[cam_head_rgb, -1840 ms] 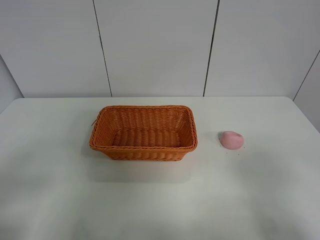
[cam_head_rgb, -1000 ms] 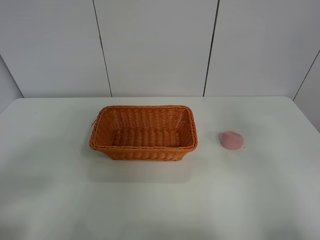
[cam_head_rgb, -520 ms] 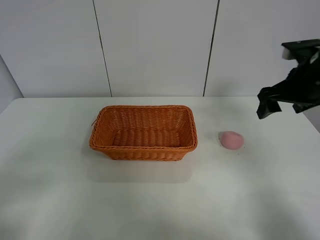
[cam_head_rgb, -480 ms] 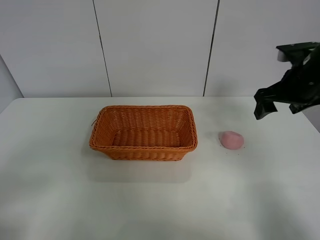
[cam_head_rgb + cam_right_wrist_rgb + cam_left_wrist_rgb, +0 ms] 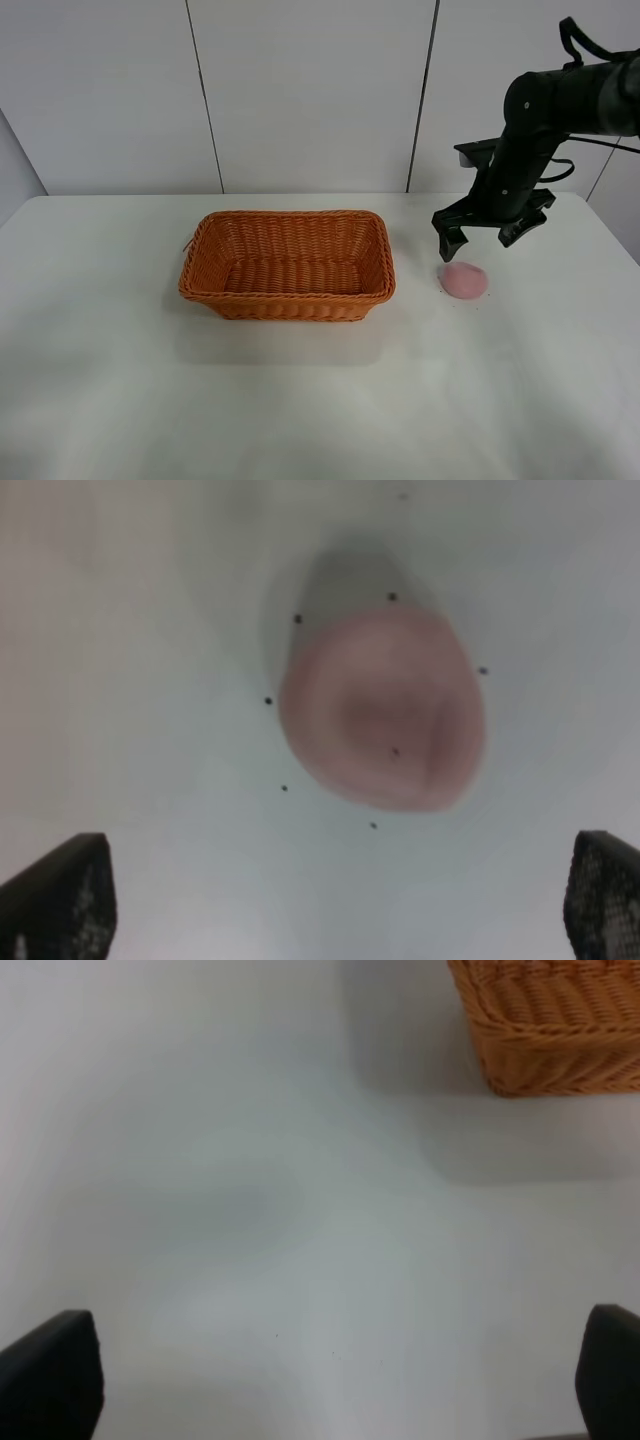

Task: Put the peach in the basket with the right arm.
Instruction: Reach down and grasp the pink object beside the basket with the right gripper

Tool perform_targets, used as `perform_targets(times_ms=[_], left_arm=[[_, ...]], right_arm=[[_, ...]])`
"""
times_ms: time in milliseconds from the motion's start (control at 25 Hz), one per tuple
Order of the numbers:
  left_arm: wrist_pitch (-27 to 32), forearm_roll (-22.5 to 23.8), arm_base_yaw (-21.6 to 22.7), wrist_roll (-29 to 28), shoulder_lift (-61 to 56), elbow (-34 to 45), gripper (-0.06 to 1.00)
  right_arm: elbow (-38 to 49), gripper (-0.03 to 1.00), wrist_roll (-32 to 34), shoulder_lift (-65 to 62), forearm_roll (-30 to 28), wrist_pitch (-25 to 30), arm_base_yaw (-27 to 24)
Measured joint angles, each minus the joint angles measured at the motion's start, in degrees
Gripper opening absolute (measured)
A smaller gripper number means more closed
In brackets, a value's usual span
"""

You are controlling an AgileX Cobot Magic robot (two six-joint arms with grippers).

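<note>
My right gripper should next grab the peach (image 5: 464, 280) by its rounded sides. Then it can put the peach in the orange wicker basket (image 5: 288, 297).
The pale pink peach (image 5: 464, 280) lies on the white table to the right of the orange wicker basket (image 5: 288, 297), which holds nothing. My right gripper (image 5: 478, 241) hangs open just above and behind the peach, not touching it. In the right wrist view the peach (image 5: 385, 710) sits between and ahead of the spread fingertips (image 5: 58, 895), and the right gripper (image 5: 330, 900) is open around bare table. My left gripper (image 5: 330, 1380) is open over bare table, with a corner of the basket (image 5: 550, 1020) ahead of it. The exterior view does not show the left arm.
The white table (image 5: 300, 400) stretches around the basket, and grey wall panels (image 5: 310, 90) stand behind it. Tiny dark specks (image 5: 297, 618) dot the table around the peach. The table's right edge (image 5: 615, 235) runs close to the right arm.
The right arm came in from the right edge and swung left and down until its open gripper hangs over the peach. Peach and basket stayed put.
</note>
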Motion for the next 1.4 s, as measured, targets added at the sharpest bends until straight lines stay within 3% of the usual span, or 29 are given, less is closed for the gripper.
perform_targets(times_ms=[480,1000,1400], left_arm=[[0.0,0.0,0.0,0.0,0.0,0.0,0.98],[0.0,0.0,0.0,0.0,0.0,0.0,0.98],[0.0,0.0,0.0,0.0,0.0,0.0,0.98]], right_arm=[[-1.59,0.69,0.06,5.6,2.41,-1.71,-4.08],[-1.59,0.69,-0.7,7.67,5.02,-6.76,-4.08],[-1.59,0.69,-0.21,11.46,5.16,-7.44,-4.08]])
